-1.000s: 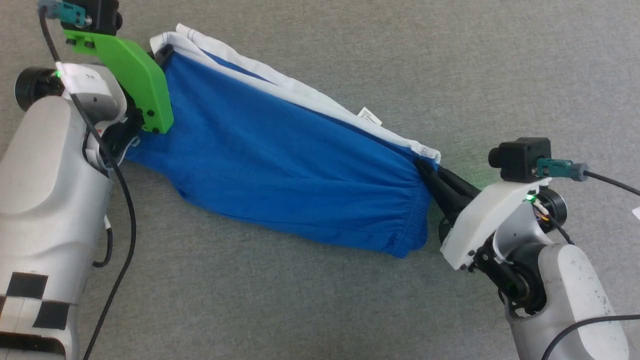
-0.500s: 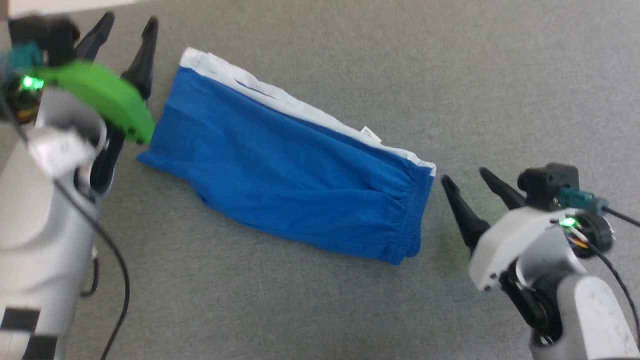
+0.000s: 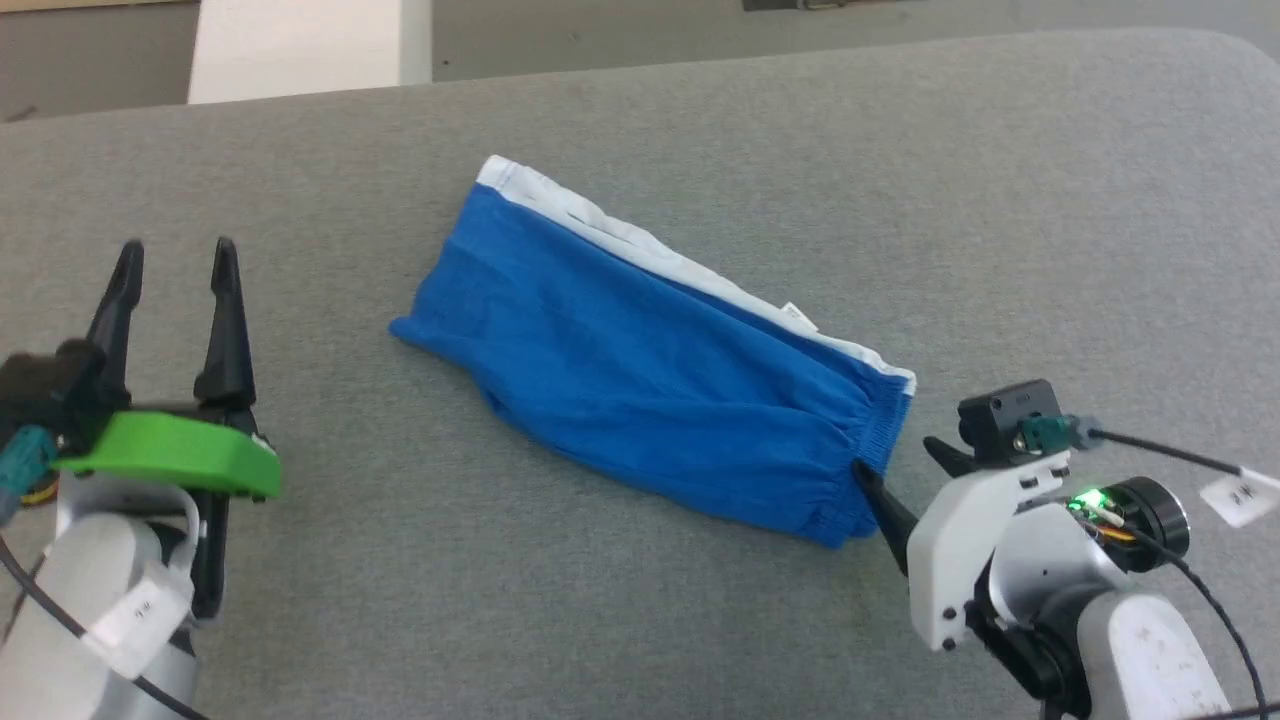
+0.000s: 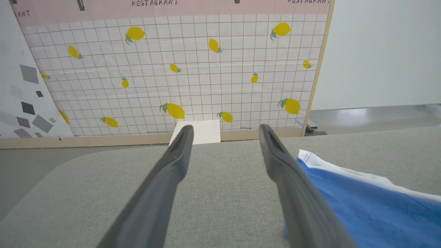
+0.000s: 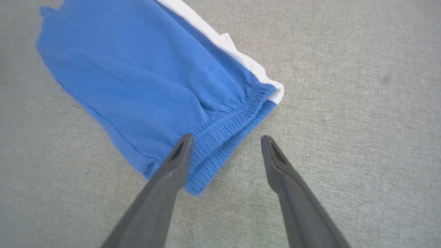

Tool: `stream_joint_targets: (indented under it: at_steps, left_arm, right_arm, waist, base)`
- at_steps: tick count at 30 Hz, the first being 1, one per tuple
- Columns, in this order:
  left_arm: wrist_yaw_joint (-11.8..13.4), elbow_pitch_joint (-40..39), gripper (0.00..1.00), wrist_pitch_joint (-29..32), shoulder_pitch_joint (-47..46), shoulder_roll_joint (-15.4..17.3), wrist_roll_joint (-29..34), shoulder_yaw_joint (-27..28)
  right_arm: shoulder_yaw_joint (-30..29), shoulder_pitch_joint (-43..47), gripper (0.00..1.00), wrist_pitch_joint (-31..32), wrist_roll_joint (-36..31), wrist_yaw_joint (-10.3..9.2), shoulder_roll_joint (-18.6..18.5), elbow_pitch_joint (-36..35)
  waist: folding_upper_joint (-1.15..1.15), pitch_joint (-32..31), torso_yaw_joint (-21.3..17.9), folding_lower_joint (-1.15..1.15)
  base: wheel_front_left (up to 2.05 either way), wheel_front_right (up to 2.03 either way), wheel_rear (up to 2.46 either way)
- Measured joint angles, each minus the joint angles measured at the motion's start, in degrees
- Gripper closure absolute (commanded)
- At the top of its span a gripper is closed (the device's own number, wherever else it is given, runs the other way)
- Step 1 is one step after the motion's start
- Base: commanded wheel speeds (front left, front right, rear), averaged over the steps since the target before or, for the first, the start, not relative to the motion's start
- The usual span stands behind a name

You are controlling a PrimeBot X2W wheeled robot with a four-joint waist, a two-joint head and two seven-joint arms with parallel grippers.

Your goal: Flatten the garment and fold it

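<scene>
Next, my right gripper grabs the ribbed waistband (image 3: 873,450) of the garment (image 3: 648,372), which lies in two layers right by its open fingers.
The garment (image 3: 650,370), royal blue with a white band along its far edge, lies folded in a long slanted strip on the grey table. My left gripper (image 3: 175,255) stands open well to its left, nothing between the fingers; in the left wrist view (image 4: 224,129) the garment (image 4: 361,206) shows at the lower right. My right gripper (image 3: 895,460) is open just off the garment's elastic-waist end, apart from the cloth. In the right wrist view (image 5: 225,139) the left finger hovers over the gathered waistband (image 5: 234,127).
The grey padded table (image 3: 1000,200) ends at a rounded far edge. Beyond it stands a white block (image 3: 300,45) and, in the left wrist view, a lemon-patterned panel (image 4: 193,69). A cable with a white tag (image 3: 1235,495) trails from my right wrist.
Both grippers have let go of the garment's ends and pulled back, jaws now wide. The garment has stayed lying flat on the table. The head camera has tilted up, shifting the whole picture.
</scene>
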Motion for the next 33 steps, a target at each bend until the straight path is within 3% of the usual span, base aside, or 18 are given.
stream_joint_targets:
  at_steps: [5, 11, 12, 13, 14, 19, 24, 33]
  left_arm:
    - [-0.4, -2.6, 0.0, 0.0, 3.6, -2.8, 0.4, 1.9]
    - [-1.9, -1.8, 0.0, 0.0, 3.8, -4.2, 0.8, 1.9]
    - [-2.1, -1.4, 0.0, 0.0, 3.8, -4.4, 0.9, 2.0]
    - [-2.1, -1.2, 0.0, 0.0, 3.8, -4.4, 1.0, 2.0]
    - [-2.6, -0.8, 0.0, 0.0, 3.8, -4.5, 1.2, 2.0]
    - [-3.8, 0.8, 0.0, 1.4, 3.7, -4.7, 1.0, 1.1]
    - [-4.6, 0.8, 0.0, 8.4, 0.3, -5.2, 0.0, -1.7]
    - [-6.6, 10.5, 0.0, 38.7, -15.7, -5.9, -1.4, -11.0]
  right_arm:
    - [-1.3, -4.8, 0.0, 2.6, -2.1, 0.0, 0.0, 11.0]
    - [-0.3, -8.4, 0.0, 2.4, -2.3, 0.0, 0.0, 18.2]
    - [-0.1, -9.0, 0.15, 2.4, -2.2, 0.0, 0.0, 19.0]
    - [0.0, -9.4, 0.66, 2.4, -2.1, 0.0, -0.1, 19.5]
    - [0.5, -10.2, 1.0, 1.9, -2.1, 0.0, -0.2, 20.4]
    - [0.7, -10.7, 1.0, 0.3, -0.5, 0.01, 0.0, 21.0]
    - [0.8, -10.7, 1.0, -1.0, 0.5, 0.01, 0.0, 19.9]
    - [3.1, -12.4, 1.0, -2.0, 2.0, 0.01, 0.0, 18.2]
  waist:
    - [0.0, -0.2, 2.9, 0.0]
    - [0.0, 0.3, 4.6, 0.0]
    - [0.0, 0.4, 4.8, 0.0]
    - [0.0, 0.4, 4.9, 0.0]
    - [0.0, 0.4, 5.0, 0.0]
    - [0.0, 0.4, 4.5, 0.0]
    - [0.0, 0.5, 3.5, 0.0]
    - [0.0, 2.3, 1.2, 0.0]
  base:
    - [0.0, 0.0, 0.0]
    - [0.0, 0.0, 0.0]
    - [0.0, 0.0, 0.0]
    - [0.0, 0.0, 0.0]
    - [0.0, 0.0, 0.0]
    - [0.0, 0.0, 0.0]
    - [0.0, 0.0, 0.0]
    - [0.0, 0.0, 0.0]
